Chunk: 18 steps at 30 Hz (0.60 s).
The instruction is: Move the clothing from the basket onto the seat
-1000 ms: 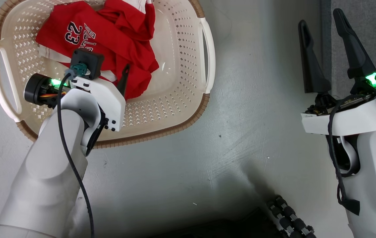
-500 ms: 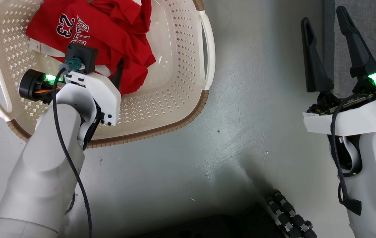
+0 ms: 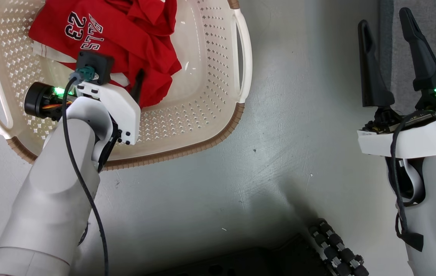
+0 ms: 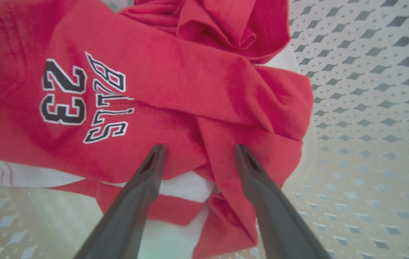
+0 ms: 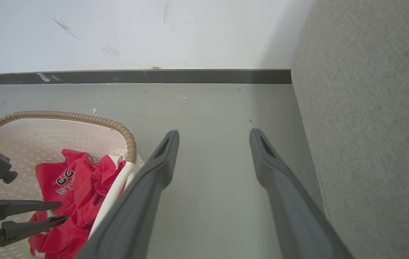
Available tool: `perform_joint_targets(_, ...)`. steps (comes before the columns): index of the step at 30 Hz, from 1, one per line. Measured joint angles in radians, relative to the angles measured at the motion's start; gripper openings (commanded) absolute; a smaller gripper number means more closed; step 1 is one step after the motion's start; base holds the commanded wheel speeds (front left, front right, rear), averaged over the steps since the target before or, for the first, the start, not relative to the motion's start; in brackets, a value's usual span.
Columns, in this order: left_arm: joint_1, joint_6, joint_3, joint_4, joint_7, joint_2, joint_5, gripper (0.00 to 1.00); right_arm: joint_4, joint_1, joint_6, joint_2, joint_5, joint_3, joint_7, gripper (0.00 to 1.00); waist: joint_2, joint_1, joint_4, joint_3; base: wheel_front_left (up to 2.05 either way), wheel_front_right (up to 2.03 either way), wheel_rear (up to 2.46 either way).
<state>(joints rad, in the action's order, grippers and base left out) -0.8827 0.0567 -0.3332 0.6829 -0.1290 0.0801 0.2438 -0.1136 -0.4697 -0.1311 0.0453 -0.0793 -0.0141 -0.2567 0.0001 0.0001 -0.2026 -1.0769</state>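
My left gripper is going to grab the clothing by its raised red fold next, because the printed cloth (image 3: pixel 85 32) beside that fold lies spread and slack.
The clothing (image 4: pixel 190 79) is a crumpled red heap with white trim and a "23" print. It lies in the cream perforated basket (image 3: pixel 206 115), which stands on the floor at the upper left of the head view. My left gripper (image 4: pixel 199 147) reaches down into the basket, open. Its tips are at the cloth with a red fold between them, and nothing is gripped. One dark finger (image 3: pixel 139 81) shows past the wrist. My right gripper (image 3: pixel 383 17) hangs open and empty over the floor, beside the grey seat (image 3: pixel 432 30). The right wrist view shows the seat (image 5: pixel 369 126), basket (image 5: pixel 64 116) and clothing (image 5: pixel 78 187).
Grey floor (image 3: pixel 279 115) runs between basket and seat. A white wall with a dark baseboard (image 5: pixel 190 76) stands beyond them. My dark base with a roller wheel (image 3: pixel 334 253) sits at the bottom of the head view.
The head camera has shifted a little, sliding the basket left in the picture. The right gripper has drifted slightly toward the seat. Both grippers stay open, the left one still at the clothing.
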Motion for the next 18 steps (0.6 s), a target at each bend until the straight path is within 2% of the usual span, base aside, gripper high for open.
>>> perform_joint_targets(12,-0.014,0.044,-0.030,0.049,-0.012,-0.017,0.039,1.00,0.000,0.000,0.000,0.000,0.000,-0.004,0.000,1.00,0.0000,0.0000,0.009,0.004,0.00,0.00,0.00)
perform_joint_targets(18,-0.014,0.053,-0.042,0.074,-0.030,-0.018,0.063,1.00,0.000,0.001,0.000,0.000,0.000,-0.007,0.000,1.00,0.0000,0.0000,0.005,0.007,0.00,0.00,0.00)
